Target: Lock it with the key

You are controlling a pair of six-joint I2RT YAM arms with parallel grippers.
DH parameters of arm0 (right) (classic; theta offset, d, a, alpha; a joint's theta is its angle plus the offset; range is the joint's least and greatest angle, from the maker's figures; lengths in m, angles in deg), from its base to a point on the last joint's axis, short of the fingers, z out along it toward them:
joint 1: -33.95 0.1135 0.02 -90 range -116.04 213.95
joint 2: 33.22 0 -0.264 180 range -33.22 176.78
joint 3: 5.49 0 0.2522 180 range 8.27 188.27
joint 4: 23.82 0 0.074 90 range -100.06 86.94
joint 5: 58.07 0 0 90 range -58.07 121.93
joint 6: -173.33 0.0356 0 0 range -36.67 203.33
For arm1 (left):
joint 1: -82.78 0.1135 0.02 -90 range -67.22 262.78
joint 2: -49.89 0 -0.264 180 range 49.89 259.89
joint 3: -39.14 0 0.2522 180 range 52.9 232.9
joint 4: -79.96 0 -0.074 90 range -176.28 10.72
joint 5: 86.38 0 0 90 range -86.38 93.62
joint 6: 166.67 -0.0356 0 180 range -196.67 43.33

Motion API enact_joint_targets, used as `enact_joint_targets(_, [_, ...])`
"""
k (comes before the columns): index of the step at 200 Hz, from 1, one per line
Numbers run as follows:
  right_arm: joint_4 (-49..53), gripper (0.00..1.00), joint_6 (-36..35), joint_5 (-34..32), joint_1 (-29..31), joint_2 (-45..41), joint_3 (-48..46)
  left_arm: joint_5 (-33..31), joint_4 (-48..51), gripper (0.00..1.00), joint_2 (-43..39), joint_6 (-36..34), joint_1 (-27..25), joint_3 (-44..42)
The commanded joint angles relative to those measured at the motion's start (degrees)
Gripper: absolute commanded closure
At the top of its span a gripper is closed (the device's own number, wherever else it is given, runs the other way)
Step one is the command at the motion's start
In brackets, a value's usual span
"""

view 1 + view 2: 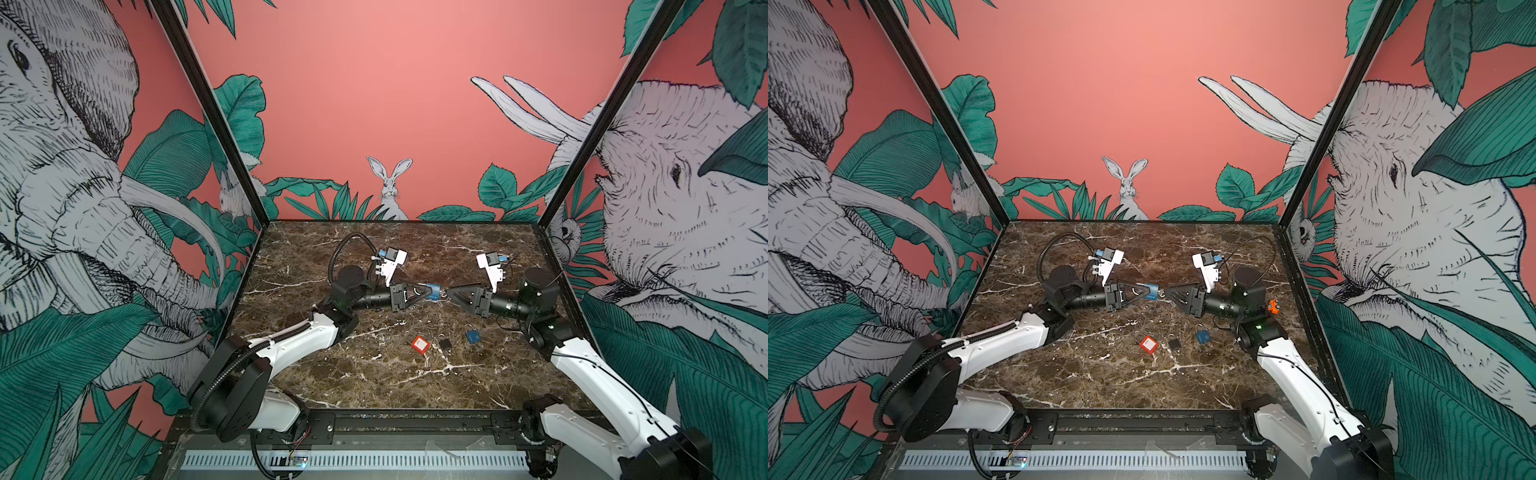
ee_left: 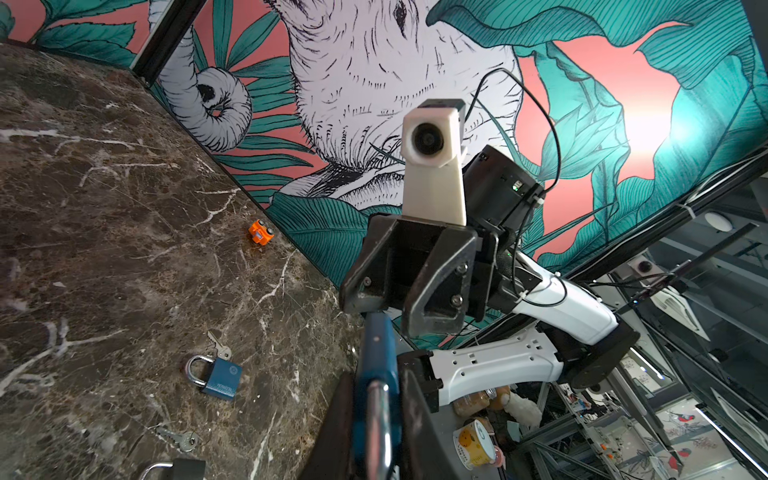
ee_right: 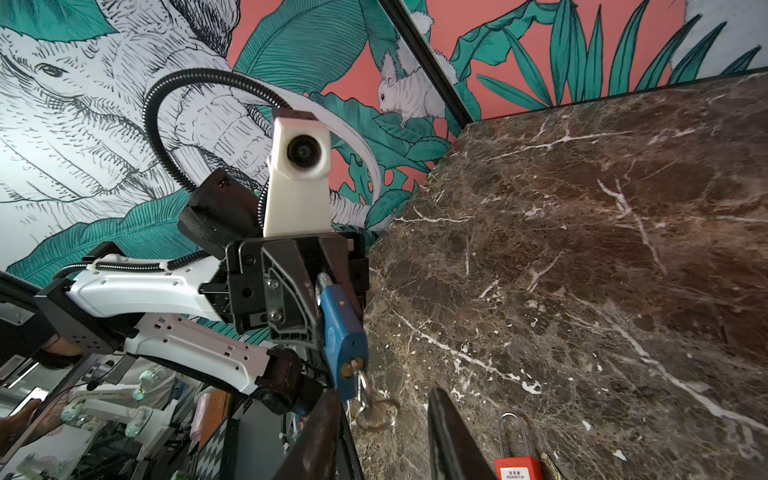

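I should next grab the key by its ringed end, with my right gripper, to slide the key's blade out of the padlock.
My left gripper [image 1: 430,291] is shut on a blue padlock [image 1: 434,291], held above the middle of the table in both top views. In the left wrist view the padlock [image 2: 376,345] sits clamped between the dark fingers, its silver shackle pointing toward the camera. A key [image 3: 360,384] with a ring [image 3: 377,411] sticks out of the keyhole in the padlock's [image 3: 343,328] bottom face. My right gripper [image 3: 384,399] faces it, open, with the key and ring in the gap between its fingers. I cannot see either finger touching the key.
On the marble table [image 1: 374,382] in front of the grippers lie a red padlock [image 1: 420,344], a small black padlock [image 1: 445,344] and a second blue padlock [image 1: 471,336]. Loose keys [image 2: 220,345] lie beside them. A small orange object [image 2: 261,233] sits by the right wall.
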Motion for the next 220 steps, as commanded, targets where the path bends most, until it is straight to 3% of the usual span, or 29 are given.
enact_joint_targets(1, [-5.1,0.70,0.8,-0.1,-0.2,-0.5,-0.3,-0.5,2.5,1.00,-3.4,-3.6,0.3,1.0])
enact_joint_targets(37, [-19.7,0.77,9.0,3.2,-0.2,2.3,-4.2,-0.8,1.1,1.00,-2.9,-2.9,0.3,0.6])
enact_joint_targets(88, [-27.2,0.76,12.5,5.1,-0.1,3.4,-6.4,-0.2,-1.3,1.00,-1.1,-1.7,0.3,1.8])
enact_joint_targets(154, [-32.0,0.78,13.8,5.2,0.7,4.8,-9.7,-1.6,-9.3,1.00,1.9,2.5,0.3,-0.8])
enact_joint_targets(220, [-30.7,0.81,12.8,5.7,1.0,6.4,-8.3,0.6,-8.8,1.00,3.0,2.2,0.3,0.0])
